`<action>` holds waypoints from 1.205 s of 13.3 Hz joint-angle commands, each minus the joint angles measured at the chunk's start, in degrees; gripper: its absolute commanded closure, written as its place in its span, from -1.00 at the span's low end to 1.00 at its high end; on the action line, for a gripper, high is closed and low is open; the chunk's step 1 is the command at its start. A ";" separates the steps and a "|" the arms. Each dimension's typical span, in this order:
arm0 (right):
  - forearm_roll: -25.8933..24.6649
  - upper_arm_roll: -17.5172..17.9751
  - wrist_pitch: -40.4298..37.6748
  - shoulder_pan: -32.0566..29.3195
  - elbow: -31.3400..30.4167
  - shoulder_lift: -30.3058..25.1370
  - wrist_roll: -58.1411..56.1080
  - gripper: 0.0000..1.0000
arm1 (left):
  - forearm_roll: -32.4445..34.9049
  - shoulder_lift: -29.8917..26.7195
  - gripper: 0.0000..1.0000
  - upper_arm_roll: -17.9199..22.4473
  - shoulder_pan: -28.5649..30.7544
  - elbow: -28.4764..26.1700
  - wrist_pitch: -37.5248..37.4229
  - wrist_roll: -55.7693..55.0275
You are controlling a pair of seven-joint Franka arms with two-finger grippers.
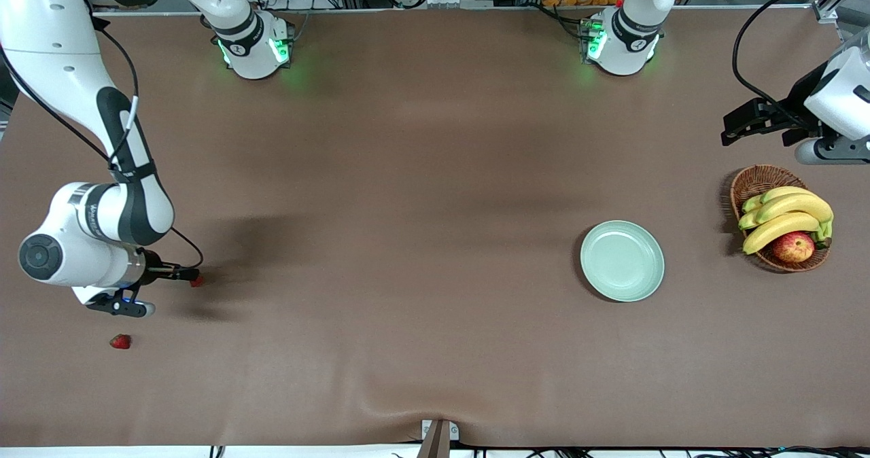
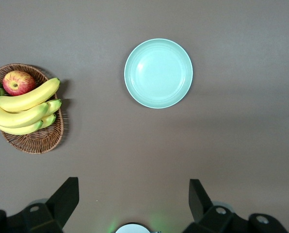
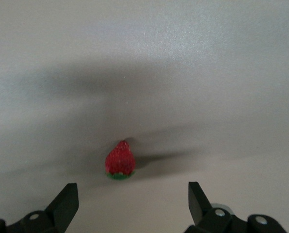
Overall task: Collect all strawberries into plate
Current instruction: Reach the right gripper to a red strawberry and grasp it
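The fingers stop short, so closing now would miss. My right gripper should lower about 3 cm next, before it closes on the red strawberry [image 3: 120,174].
Three strawberries lie at the right arm's end of the table. One strawberry [image 1: 197,281] [image 3: 120,160] rests just ahead of my right gripper [image 1: 182,275] [image 3: 132,188], which hangs low over the table, open, with nothing between its fingers. Another strawberry [image 1: 120,341] lies nearer the front camera, apart from the gripper. The pale mint-green plate [image 1: 622,261] [image 2: 158,73] sits toward the left arm's end with nothing on it. My left gripper [image 1: 733,128] [image 2: 133,183] waits open, high over the table close to the basket.
A brown wicker basket [image 1: 754,181] [image 2: 35,141] with bananas [image 1: 788,217] and a red-yellow apple [image 1: 793,247] stands beside the plate, at the left arm's end. A small fixture [image 1: 438,434] sits at the table's front edge.
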 commanded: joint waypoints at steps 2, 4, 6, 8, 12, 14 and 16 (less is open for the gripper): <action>-0.17 0.51 2.88 -0.09 1.28 2.96 1.42 -1.00 | 0.79 -0.02 -1.00 -0.21 0.10 0.41 -0.62 0.01; -0.17 0.51 3.32 0.09 1.20 3.41 2.99 -1.00 | 0.88 -0.28 -1.00 -0.21 0.10 0.41 -0.71 0.01; -0.17 0.51 3.33 0.26 1.11 3.58 3.44 -1.00 | 0.97 -1.16 -1.00 -0.12 0.19 0.41 -1.84 0.10; -0.17 0.60 3.33 0.26 1.11 3.85 3.44 -1.00 | 1.06 -1.43 -1.00 -0.03 0.62 0.50 -1.94 0.01; 0.71 0.69 3.06 0.26 1.11 3.93 3.44 0.82 | 1.14 -0.99 -1.00 0.06 1.60 0.41 -1.94 0.01; 0.71 0.69 2.80 0.26 1.11 3.93 3.36 1.00 | 0.97 -0.99 -1.00 -0.12 1.51 0.50 -1.68 0.01; 0.71 0.69 2.54 0.26 1.11 3.76 2.74 1.00 | 0.97 -0.81 -1.00 -0.21 1.07 0.59 -1.15 -0.07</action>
